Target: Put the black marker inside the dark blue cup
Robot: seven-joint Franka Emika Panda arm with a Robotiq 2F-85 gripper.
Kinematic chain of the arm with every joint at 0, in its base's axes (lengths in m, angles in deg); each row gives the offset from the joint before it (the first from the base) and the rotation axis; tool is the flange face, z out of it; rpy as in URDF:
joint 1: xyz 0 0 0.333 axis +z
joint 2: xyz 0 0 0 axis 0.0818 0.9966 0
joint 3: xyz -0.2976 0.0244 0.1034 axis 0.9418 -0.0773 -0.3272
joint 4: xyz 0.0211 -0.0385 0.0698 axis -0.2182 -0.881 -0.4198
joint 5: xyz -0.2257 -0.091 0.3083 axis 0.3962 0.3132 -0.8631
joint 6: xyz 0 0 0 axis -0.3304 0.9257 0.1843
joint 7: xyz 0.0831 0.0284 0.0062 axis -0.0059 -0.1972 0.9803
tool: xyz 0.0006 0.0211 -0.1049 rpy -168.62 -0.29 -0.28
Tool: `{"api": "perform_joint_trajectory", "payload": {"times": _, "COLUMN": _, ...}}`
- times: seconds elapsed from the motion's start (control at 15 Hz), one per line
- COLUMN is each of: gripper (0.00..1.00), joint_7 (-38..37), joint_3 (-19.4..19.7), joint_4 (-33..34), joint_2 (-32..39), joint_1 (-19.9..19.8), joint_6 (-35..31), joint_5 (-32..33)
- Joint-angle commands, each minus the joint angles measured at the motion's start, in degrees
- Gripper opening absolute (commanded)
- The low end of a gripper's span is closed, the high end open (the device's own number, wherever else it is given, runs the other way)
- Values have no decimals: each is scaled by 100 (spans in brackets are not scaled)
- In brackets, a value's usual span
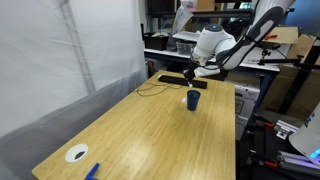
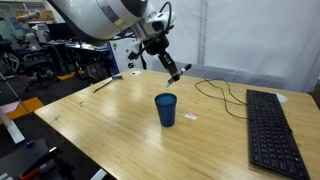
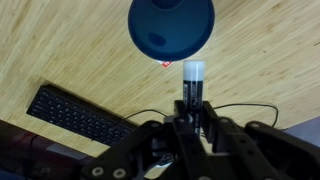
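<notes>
The black marker would miss the cup [image 1: 193, 100] if released now.
The dark blue cup [image 1: 193, 100] stands upright on the wooden table [image 1: 150, 135]; it also shows in an exterior view [image 2: 166, 109] and from above in the wrist view [image 3: 171, 26]. My gripper [image 2: 172, 68] hangs in the air above and a little behind the cup. It is shut on the black marker [image 3: 192, 88], whose whitish end [image 3: 193, 70] points down near the cup's rim. In an exterior view the marker [image 2: 174, 71] sticks out below the fingers at a tilt.
A black keyboard [image 2: 270, 125] lies beside the cup, with a black cable [image 2: 215, 92] running across the table. A flat blue object [image 1: 92, 171] and a white disc [image 1: 77, 154] lie at the far table end. A small white scrap [image 2: 192, 116] lies near the cup.
</notes>
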Motion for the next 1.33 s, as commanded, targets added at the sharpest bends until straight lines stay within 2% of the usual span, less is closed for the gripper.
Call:
{"api": "perform_joint_trajectory", "payload": {"times": 0.0, "gripper": 5, "joint_7": -753, "joint_3": 191, "joint_4": -116, "joint_2": -46, "joint_1": 161, "joint_6": -170, "joint_5": 538}}
{"api": "perform_joint_trajectory", "payload": {"times": 0.4, "gripper": 5, "joint_7": -1716, "joint_3": 322, "joint_4": -277, "joint_2": -3, "joint_1": 204, "joint_6": -156, "joint_5": 1356}}
{"api": "perform_joint_trajectory", "payload": {"times": 1.13, "gripper": 5, "joint_7": -2795, "joint_3": 340, "joint_4": -188, "joint_2": 451, "joint_1": 179, "joint_6": -344, "joint_5": 2478}}
{"api": "perform_joint_trajectory", "payload": {"times": 1.2, "gripper": 44, "joint_7": -2833, "joint_3": 330, "joint_4": -170, "joint_2": 489, "joint_1": 170, "joint_6": -377, "joint_5": 2489}}
{"api": "perform_joint_trajectory", "payload": {"times": 1.27, "gripper": 45, "joint_7": -2871, "joint_3": 326, "joint_4": -152, "joint_2": 514, "joint_1": 168, "joint_6": -390, "joint_5": 2502}}
